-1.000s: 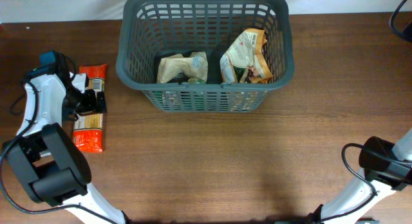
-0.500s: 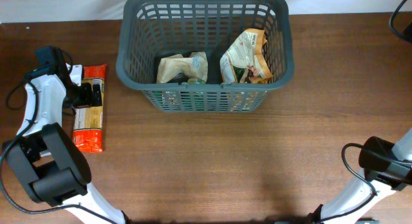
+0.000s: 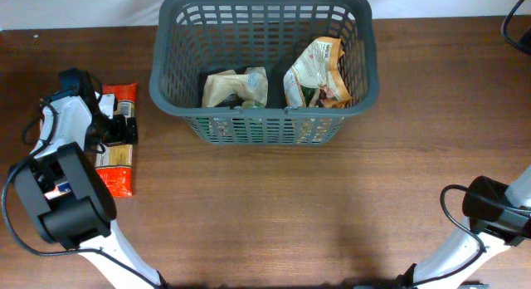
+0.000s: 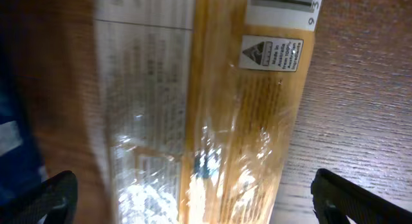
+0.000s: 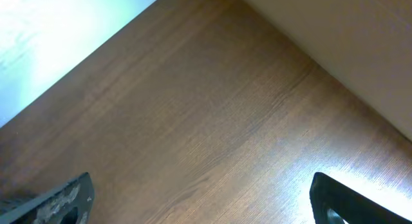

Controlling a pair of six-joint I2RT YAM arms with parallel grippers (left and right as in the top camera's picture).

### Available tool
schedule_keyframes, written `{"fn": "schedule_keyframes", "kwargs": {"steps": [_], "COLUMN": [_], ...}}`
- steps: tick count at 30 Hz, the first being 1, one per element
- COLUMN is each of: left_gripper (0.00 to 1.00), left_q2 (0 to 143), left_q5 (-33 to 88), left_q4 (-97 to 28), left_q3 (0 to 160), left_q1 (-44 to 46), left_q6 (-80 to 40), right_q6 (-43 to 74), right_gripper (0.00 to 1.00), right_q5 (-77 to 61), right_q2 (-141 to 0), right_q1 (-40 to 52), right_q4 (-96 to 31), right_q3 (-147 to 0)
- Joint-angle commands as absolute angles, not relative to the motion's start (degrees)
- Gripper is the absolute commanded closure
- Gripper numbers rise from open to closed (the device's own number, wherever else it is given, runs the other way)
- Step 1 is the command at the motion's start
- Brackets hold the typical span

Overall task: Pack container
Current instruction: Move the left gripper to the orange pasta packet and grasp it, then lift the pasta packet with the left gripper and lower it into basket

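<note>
I will next grab the pasta packet across its middle with my left gripper, fingers on its long sides. Then I will bring the packet lengthwise down into the basket (image 3: 265,128).
The dark grey basket (image 3: 265,128) stands at the back middle of the table. It holds a tan bag (image 3: 236,87) and a white and orange snack bag (image 3: 317,73). An orange and clear pasta packet (image 3: 115,164) lies flat on the table to the left of the basket. My left gripper (image 3: 117,129) is low over its middle. In the left wrist view the packet (image 4: 244,121) fills the middle of the frame, with table showing on both sides. The left gripper (image 4: 196,201) is open, with one finger on each side of the packet. My right gripper (image 5: 203,198) is open and empty over bare wood.
The right arm (image 3: 489,208) sits at the table's front right corner. A black cable (image 3: 516,27) loops at the back right edge. A pale wall runs behind the table in the right wrist view (image 5: 360,44).
The left arm has swung a little toward the basket, and its gripper has come back down over the packet's middle. The packet, basket and right arm have not moved.
</note>
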State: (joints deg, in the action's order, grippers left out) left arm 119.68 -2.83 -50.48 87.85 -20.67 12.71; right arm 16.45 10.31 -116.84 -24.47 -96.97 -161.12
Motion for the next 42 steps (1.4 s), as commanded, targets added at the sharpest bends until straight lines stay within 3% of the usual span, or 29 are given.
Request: {"fn": "schedule_keyframes", "kwargs": {"steps": [1,11,13,14,17,18,27,42], "left_gripper": [0.01,0.0,0.08,0.16,0.9,0.98,0.98,0.98], "left_q2": [122.8,125.8,125.8,125.8,125.8,125.8,123.5,90.5], "left_q5": [0.3,0.3,0.3,0.3,0.3,0.3,4.1,14.9], "left_q4": [-50.2,-50.0,-50.0,-50.0,-49.9,-49.8,-50.4,-47.7], "left_q3": [87.6,87.6,87.6,87.6,87.6,87.6,90.9,110.7], "left_q1": [-20.9,-20.9,-20.9,-20.9,-20.9,-20.9,-20.8,-19.1], "left_q6": [13.8,13.8,13.8,13.8,13.8,13.8,8.0,8.0], "right_q6": [16.6,16.6,16.6,16.6,16.6,16.6,16.6,16.6], "right_gripper": [0.01,0.01,0.01,0.01,0.02,0.01,0.01,0.02], "right_q5": [11.2,11.2,11.2,11.2,11.2,11.2,11.2,11.2], "right_q2": [-116.1,-116.1,-116.1,-116.1,-116.1,-116.1,-116.1,-116.1], "right_q1": [-24.8,-24.8,-24.8,-24.8,-24.8,-24.8,-24.8,-24.8], "right_q4": [-97.3,-97.3,-97.3,-97.3,-97.3,-97.3,-97.3,-97.3], "right_q3": [-160.9,-160.9,-160.9,-160.9,-160.9,-160.9,-160.9,-160.9]}}
